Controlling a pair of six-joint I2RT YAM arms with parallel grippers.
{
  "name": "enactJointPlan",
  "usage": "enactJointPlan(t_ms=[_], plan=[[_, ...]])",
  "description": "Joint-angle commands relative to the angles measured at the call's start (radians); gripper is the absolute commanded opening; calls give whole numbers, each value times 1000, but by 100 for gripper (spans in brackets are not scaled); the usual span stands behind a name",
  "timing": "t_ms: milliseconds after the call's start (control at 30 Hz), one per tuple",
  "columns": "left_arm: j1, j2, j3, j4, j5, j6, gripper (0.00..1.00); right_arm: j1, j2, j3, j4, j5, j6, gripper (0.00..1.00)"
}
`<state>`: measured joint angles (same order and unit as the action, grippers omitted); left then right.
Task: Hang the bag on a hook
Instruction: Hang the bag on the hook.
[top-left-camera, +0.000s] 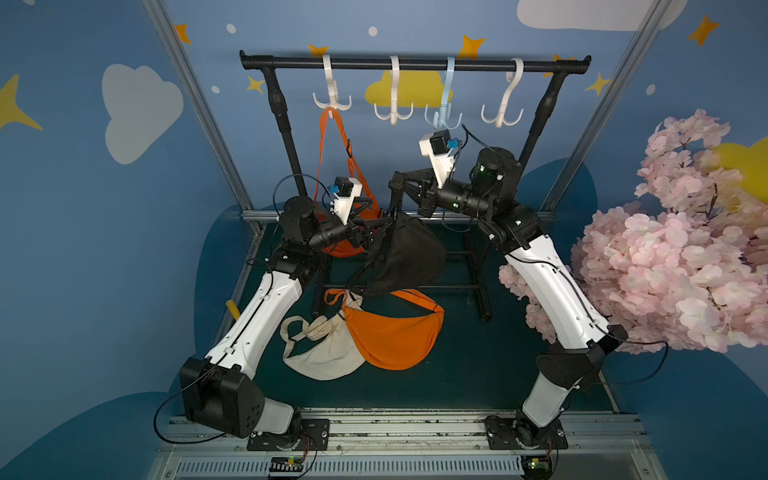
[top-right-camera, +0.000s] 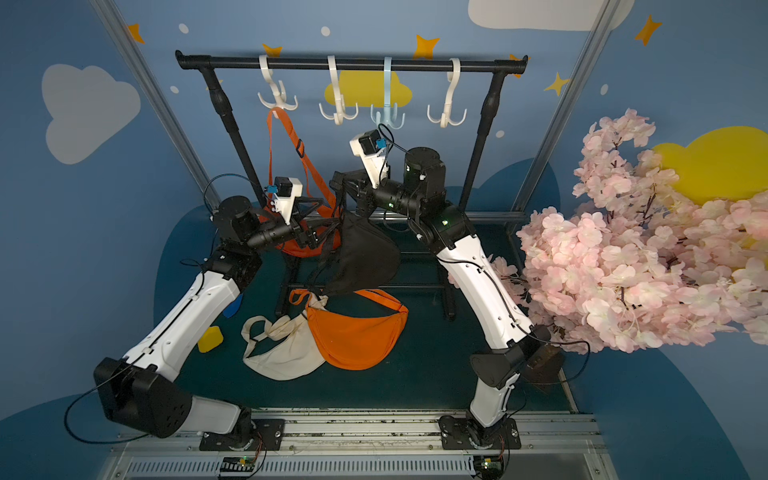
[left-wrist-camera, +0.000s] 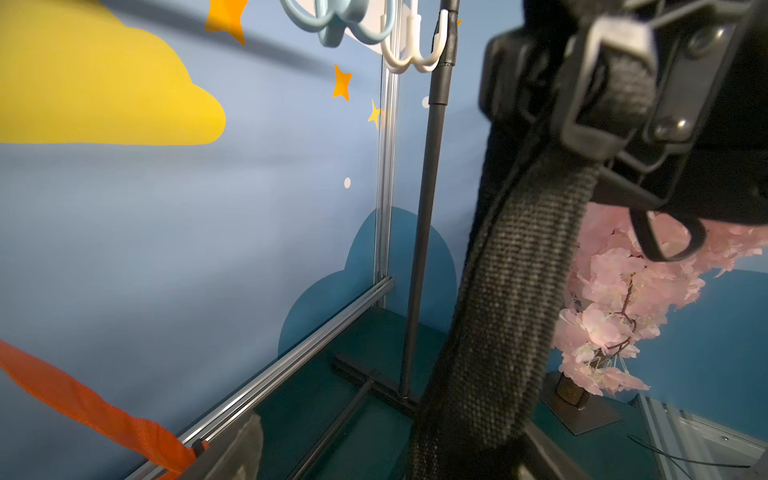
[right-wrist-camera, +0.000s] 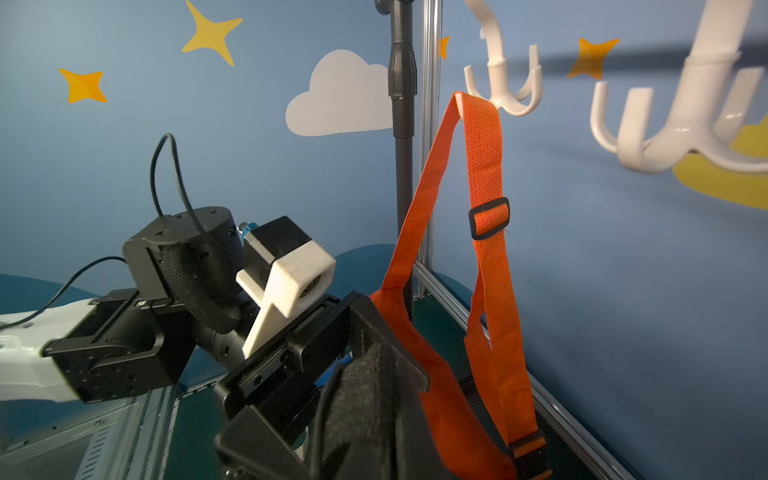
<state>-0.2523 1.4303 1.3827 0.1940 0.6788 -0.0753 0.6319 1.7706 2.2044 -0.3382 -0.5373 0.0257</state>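
Observation:
My left gripper is to grab the black strap (left-wrist-camera: 507, 311) below my right gripper next, so the part of the strap between both grippers stays free to hang on a hook.
A black bag (top-left-camera: 405, 257) (top-right-camera: 365, 257) hangs in the air by its black strap (left-wrist-camera: 507, 311). My right gripper (top-left-camera: 395, 183) (top-right-camera: 338, 183) is shut on the top of that strap (right-wrist-camera: 365, 407). Lower and to the left, my left gripper (top-left-camera: 374, 227) (top-right-camera: 322, 226) (left-wrist-camera: 386, 457) stands open, with the strap running between its fingers close to one of them. On the black rail (top-left-camera: 415, 63) hang a white hook (top-left-camera: 393, 110), a pale blue hook (top-left-camera: 443, 114) and another white hook (top-left-camera: 502, 112), all bare. The right gripper is below the white one just left of the blue one.
An orange bag (top-left-camera: 332, 166) (right-wrist-camera: 478, 166) hangs from the leftmost white hook (top-left-camera: 332, 97). Another orange bag (top-left-camera: 395, 336) and a cream bag (top-left-camera: 320, 353) lie on the green floor. A pink blossom tree (top-left-camera: 665, 257) crowds the right side. The rack's feet (top-left-camera: 482, 299) stand behind the bags.

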Motion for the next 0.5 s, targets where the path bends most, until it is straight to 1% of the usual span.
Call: enactJointPlan(t_ms=[0,133,267,367,400,467], plan=[[2,-5,22,49,32,-6,85,2,-2,-17,1,-51,2,0],[-1,16,27,59,53,-19,81,4,-3,-28,2,-60,4,0],[-2,38,38,47,44,-21,75,6,0,-25,3,-67,6,0],[-2,58,65,10,38,-20,69,6,-3,-24,6,-63,8,0],[-2,62,71,4,38,-19,65,6,-3,-23,8,-64,8,0],[-2,67,76,4,24,-19,49,6,-6,-22,3,-62,9,0]])
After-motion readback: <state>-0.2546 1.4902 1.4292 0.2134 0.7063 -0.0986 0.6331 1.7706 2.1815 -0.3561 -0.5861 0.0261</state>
